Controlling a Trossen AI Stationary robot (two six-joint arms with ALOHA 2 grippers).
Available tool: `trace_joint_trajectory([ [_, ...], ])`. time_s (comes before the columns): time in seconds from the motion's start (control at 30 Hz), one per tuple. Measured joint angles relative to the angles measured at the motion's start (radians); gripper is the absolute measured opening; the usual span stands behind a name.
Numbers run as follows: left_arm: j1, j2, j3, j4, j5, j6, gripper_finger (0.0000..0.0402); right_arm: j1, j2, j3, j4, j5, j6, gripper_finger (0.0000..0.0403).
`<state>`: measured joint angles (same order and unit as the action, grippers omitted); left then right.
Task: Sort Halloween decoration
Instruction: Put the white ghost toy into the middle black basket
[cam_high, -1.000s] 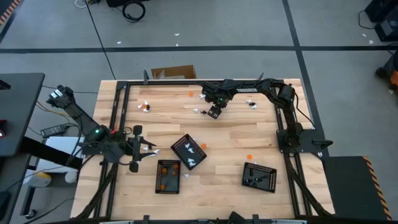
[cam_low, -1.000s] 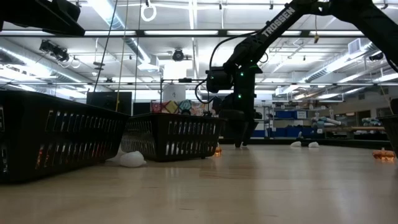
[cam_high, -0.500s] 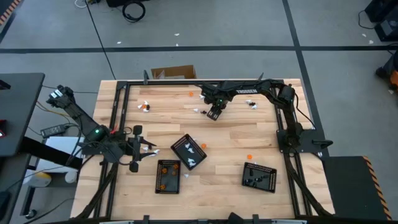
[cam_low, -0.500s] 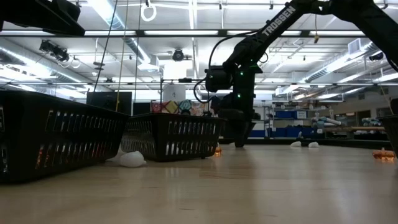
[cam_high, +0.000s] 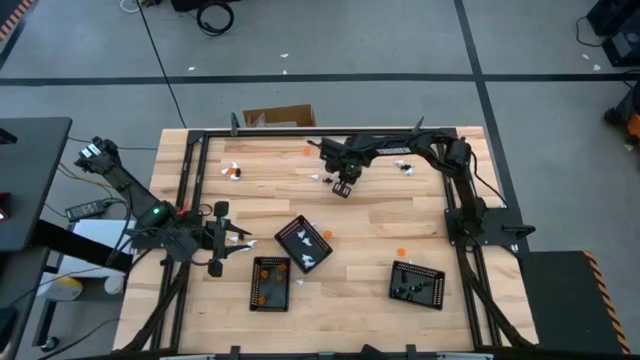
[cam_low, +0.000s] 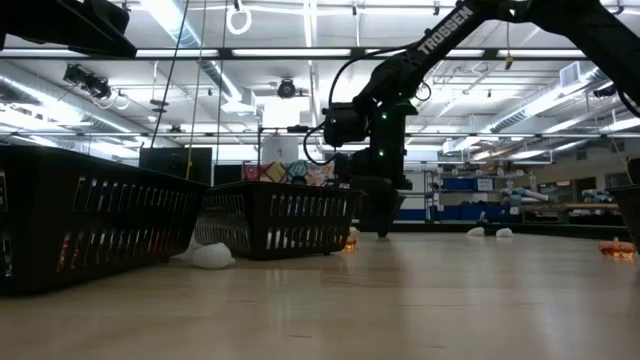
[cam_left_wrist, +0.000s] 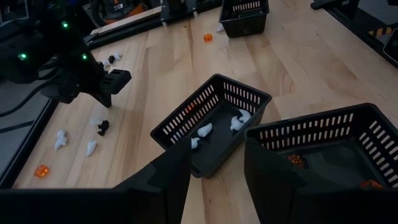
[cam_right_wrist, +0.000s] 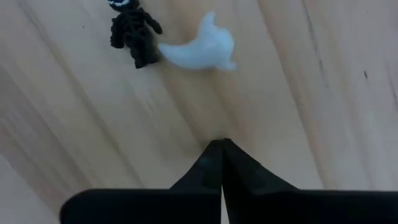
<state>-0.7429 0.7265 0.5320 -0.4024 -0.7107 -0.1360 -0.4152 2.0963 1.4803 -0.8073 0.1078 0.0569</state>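
Observation:
My right gripper reopens next and lines up with the ghost before closing, since it is shut beside the white ghost (cam_right_wrist: 206, 48) near the black skeleton (cam_right_wrist: 135, 31).
My right gripper (cam_right_wrist: 221, 148) points down at the far middle of the table (cam_high: 342, 188), shut with nothing between its fingers. Just beyond its tips lie a white ghost piece (cam_right_wrist: 200, 47) and a black skeleton piece (cam_right_wrist: 134, 34), flat on the wood and side by side. Whether the tips touch the table, I cannot tell. My left gripper (cam_left_wrist: 216, 180) waits open and empty at the near left (cam_high: 228, 245). In front of it stand a tray holding white pieces (cam_left_wrist: 211, 124) and a tray holding orange pieces (cam_left_wrist: 329, 155).
A third black tray (cam_high: 416, 284) stands at the near right. Loose pieces lie scattered: orange ones (cam_high: 307, 151) (cam_high: 402, 252), a small group at the far left (cam_high: 232, 172) and another at the far right (cam_high: 406, 167). A black frame (cam_high: 190, 180) borders the table.
My right gripper has shut its fingers over the table beside the white and black pieces, taking hold of nothing that shows.

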Motion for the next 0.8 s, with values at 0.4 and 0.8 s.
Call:
trace_joint_trajectory([
  [0.4, 0.000, 0.000, 0.000, 0.000, 0.000, -0.006, 0.0155, 0.019, 0.005, 0.054, 0.142, -0.006, 0.043, 0.0099],
  [0.8, 0.000, 0.000, 0.000, 0.000, 0.000, -0.006, 0.0155, 0.013, 0.011, 0.055, 0.199, -0.001, 0.109, 0.0159],
])
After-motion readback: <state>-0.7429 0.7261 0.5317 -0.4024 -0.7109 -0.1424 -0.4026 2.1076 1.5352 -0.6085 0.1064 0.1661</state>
